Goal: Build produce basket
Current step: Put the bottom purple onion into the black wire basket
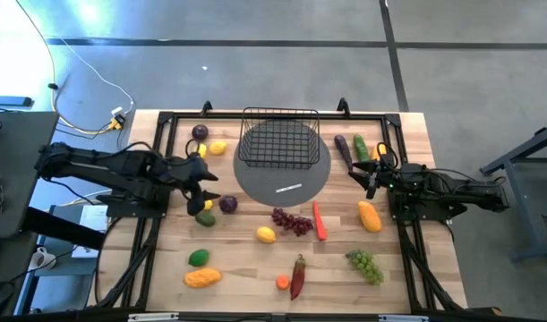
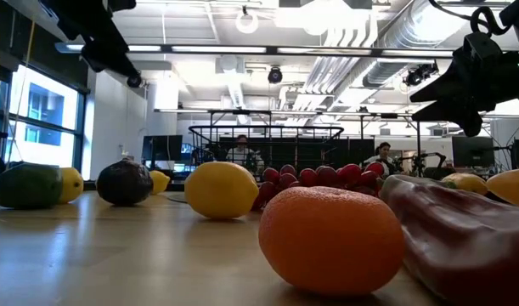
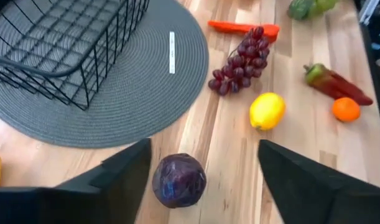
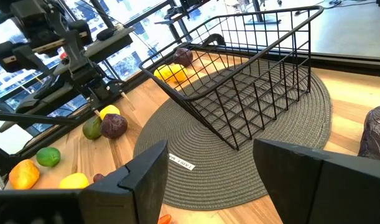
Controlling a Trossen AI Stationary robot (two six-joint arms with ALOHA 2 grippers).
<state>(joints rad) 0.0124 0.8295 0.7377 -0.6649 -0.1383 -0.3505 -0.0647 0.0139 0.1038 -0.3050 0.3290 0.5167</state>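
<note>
My left gripper is about to start building the produce basket, so it should grab the purple onion by its round body (image 1: 227, 204) next.
The black wire basket (image 1: 278, 139) stands on the far part of a grey round mat (image 1: 282, 179); I see nothing in it. Produce lies scattered on the wooden table. My left gripper (image 3: 205, 158) hangs open above a purple onion (image 3: 179, 180) that lies on the table just left of the mat, beside a lemon and a green fruit (image 1: 206, 217). The onion shows below the gap between the fingers, apart from them. My right gripper (image 4: 208, 165) is open at the mat's right edge, level, facing the basket (image 4: 252, 74).
Near the front lie purple grapes (image 1: 291, 221), a carrot (image 1: 320, 221), a lemon (image 1: 266, 234), a mango (image 1: 369, 216), green grapes (image 1: 366, 265), a red pepper (image 1: 297, 275) and an orange (image 1: 283, 283). Another purple onion and a cucumber (image 1: 360, 148) flank the basket.
</note>
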